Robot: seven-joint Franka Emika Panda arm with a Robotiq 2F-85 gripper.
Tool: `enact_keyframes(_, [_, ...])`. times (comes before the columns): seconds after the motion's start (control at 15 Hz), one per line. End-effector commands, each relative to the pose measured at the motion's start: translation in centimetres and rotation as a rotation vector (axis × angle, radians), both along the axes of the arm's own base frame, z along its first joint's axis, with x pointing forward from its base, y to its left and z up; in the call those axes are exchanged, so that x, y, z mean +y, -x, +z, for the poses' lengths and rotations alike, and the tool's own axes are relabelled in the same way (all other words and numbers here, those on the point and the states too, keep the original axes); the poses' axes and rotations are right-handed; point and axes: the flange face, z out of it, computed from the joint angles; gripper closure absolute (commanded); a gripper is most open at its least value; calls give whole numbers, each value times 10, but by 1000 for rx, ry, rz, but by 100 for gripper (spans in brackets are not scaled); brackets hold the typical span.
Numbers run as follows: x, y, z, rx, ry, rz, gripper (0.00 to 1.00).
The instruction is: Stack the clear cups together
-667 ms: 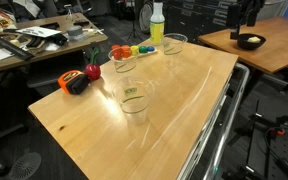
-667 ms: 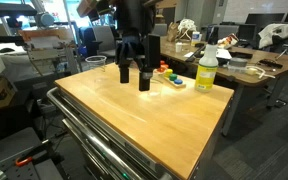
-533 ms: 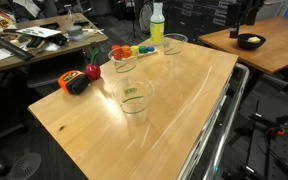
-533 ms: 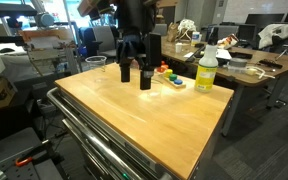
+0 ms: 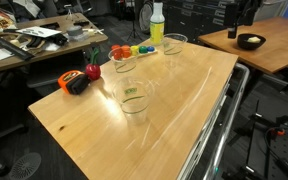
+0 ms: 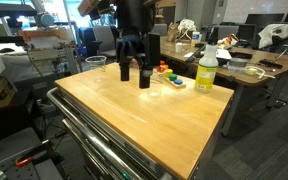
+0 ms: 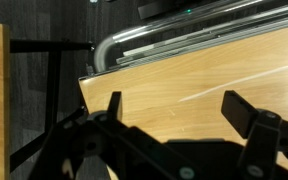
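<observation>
My gripper will next pick up the cup by the spray bottle, taking it from above by its rim, so the cup's base stays free to stack inside another cup.
Three clear cups stand upright and apart on the wooden table [image 5: 184,100]. One with a greenish label [image 5: 134,100] is near the middle, one [image 5: 123,62] is farther back beside coloured toys, and one [image 5: 174,44] stands by the spray bottle. In an exterior view, one cup [image 6: 96,63] shows at the table's far corner. My gripper [image 6: 134,75] hangs open and empty well above the table. In the wrist view the open fingers [image 7: 174,108] frame bare wood, with no cup between them. The arm is partly visible in the exterior view that shows all three cups.
A yellow-green spray bottle [image 5: 157,22] [image 6: 206,72] stands at the table's edge. Coloured toys [image 5: 134,50] [image 6: 167,72], a red object [image 5: 92,72] and an orange-black tape measure [image 5: 76,83] lie nearby. A metal cart rail [image 7: 184,40] runs along the table's side.
</observation>
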Motion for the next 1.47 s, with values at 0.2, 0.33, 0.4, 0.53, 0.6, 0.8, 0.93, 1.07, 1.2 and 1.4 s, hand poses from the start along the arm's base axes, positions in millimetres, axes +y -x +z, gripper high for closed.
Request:
enact_keyframes(0.2, [9, -37, 33, -106, -55, -6, 0])
enact_keyframes(0.33, [13, -50, 35, -147, -78, -18, 0])
enact_keyframes(0.4, [15, -57, 33, -156, -99, -24, 0])
enact_keyframes(0.53, [19, -72, 24, -181, -136, -49, 0])
enact_keyframes(0.6, [21, -79, 17, -192, -155, -63, 0])
enact_keyframes(0.8, [25, -100, -8, -202, -186, -78, 0])
enact_keyframes(0.93, [27, -114, -23, -216, -196, -88, 0])
enact_keyframes(1.07, [28, -126, -32, -238, -186, -91, 0])
enact_keyframes(1.2, [28, -136, -37, -253, -176, -87, 0])
enact_keyframes(1.4, [24, -145, -41, -263, -165, -87, 0])
